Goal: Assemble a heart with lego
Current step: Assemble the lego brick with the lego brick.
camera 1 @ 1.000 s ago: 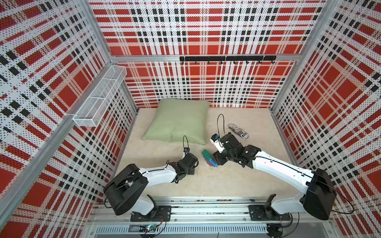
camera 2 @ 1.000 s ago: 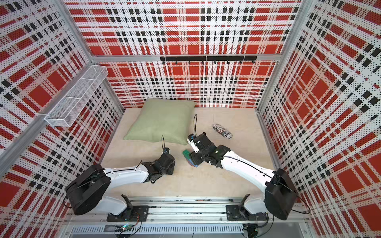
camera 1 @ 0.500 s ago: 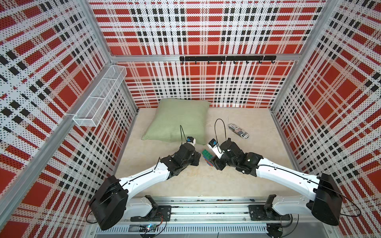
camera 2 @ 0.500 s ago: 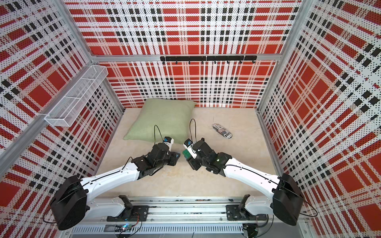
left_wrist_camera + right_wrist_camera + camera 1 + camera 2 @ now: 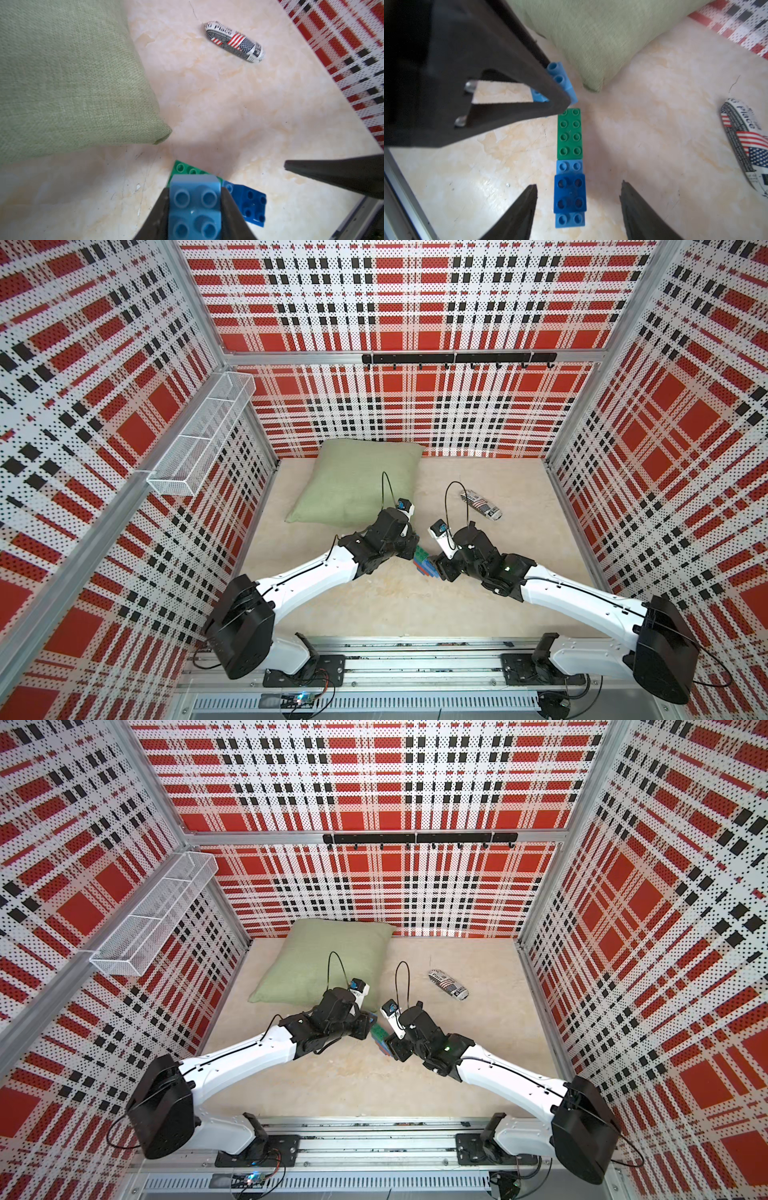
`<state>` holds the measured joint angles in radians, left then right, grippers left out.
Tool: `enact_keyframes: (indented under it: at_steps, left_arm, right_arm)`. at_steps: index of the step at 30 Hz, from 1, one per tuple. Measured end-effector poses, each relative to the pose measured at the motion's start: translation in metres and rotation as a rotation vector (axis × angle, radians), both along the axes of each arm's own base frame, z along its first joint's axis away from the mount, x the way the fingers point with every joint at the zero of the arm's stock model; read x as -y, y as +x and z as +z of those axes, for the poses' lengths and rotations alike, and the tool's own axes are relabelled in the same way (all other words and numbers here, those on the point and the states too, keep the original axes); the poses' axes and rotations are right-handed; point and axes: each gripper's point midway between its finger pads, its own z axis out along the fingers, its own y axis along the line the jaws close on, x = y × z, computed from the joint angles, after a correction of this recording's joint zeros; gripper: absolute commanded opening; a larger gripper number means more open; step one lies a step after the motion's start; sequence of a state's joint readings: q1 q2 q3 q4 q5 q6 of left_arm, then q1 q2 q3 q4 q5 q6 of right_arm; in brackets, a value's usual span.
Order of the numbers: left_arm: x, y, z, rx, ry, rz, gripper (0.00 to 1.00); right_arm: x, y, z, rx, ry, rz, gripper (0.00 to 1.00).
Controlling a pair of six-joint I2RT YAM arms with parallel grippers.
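Observation:
I need to lower the light blue brick about 6 cm before my left gripper lets it go. The light blue brick hangs crooked above the green brick, so it would drop loose if I opened now.
The heart (image 5: 569, 135) is a short straight strip of joined lego on the table: a green brick, light blue bricks, and a dark blue brick (image 5: 570, 195) on top. It shows in both top views (image 5: 424, 562) (image 5: 379, 1036). My right gripper (image 5: 577, 185) is open, its fingers standing on either side of the dark blue brick and apart from it. My left gripper (image 5: 195, 189) is shut on a light blue brick (image 5: 195, 207), held just off the strip's green end (image 5: 182, 167). In the right wrist view the held brick (image 5: 560, 80) shows behind a left finger (image 5: 508, 83).
A green pillow (image 5: 357, 481) lies at the back left, its corner close to the left gripper. A rolled printed packet with a flag (image 5: 481, 504) lies at the back right. A wire basket (image 5: 199, 439) hangs on the left wall.
The left arm has moved right and a little back from mid-table, carrying the light blue brick up to the strip's green end. The right gripper's fingers have spread wider.

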<state>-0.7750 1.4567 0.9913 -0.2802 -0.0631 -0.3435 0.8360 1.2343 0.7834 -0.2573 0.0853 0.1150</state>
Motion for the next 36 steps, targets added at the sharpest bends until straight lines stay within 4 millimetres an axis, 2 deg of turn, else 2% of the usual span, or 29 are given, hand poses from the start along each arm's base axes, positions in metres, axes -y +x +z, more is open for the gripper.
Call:
enact_keyframes:
  at_steps: [7, 10, 14, 18, 30, 36]
  left_arm:
    - [0.019, -0.005, -0.022, -0.015, 0.144, -0.08, 0.26]
    - [0.017, -0.007, -0.034, -0.025, 0.21, -0.097, 0.26]
    - [0.016, -0.009, -0.04, -0.038, 0.256, -0.116, 0.26]
    - [0.017, -0.008, -0.041, -0.029, 0.289, -0.121, 0.26]
    - [0.018, -0.004, -0.049, -0.031, 0.364, -0.132, 0.31]
    - [0.018, -0.002, -0.05, -0.032, 0.375, -0.131, 0.42]
  right_arm:
    - [0.003, -0.012, -0.027, -0.082, -0.02, 0.009, 0.68]
    - [0.0, -0.012, -0.04, -0.113, -0.035, 0.016, 0.65]
    - [-0.001, -0.012, -0.053, -0.142, -0.058, 0.019, 0.6]
    - [0.001, -0.008, -0.054, -0.141, -0.056, 0.01, 0.53]
    - [0.003, -0.005, -0.06, -0.151, -0.07, 0.029, 0.47]
    - [0.005, -0.002, -0.063, -0.154, -0.08, 0.028, 0.46]
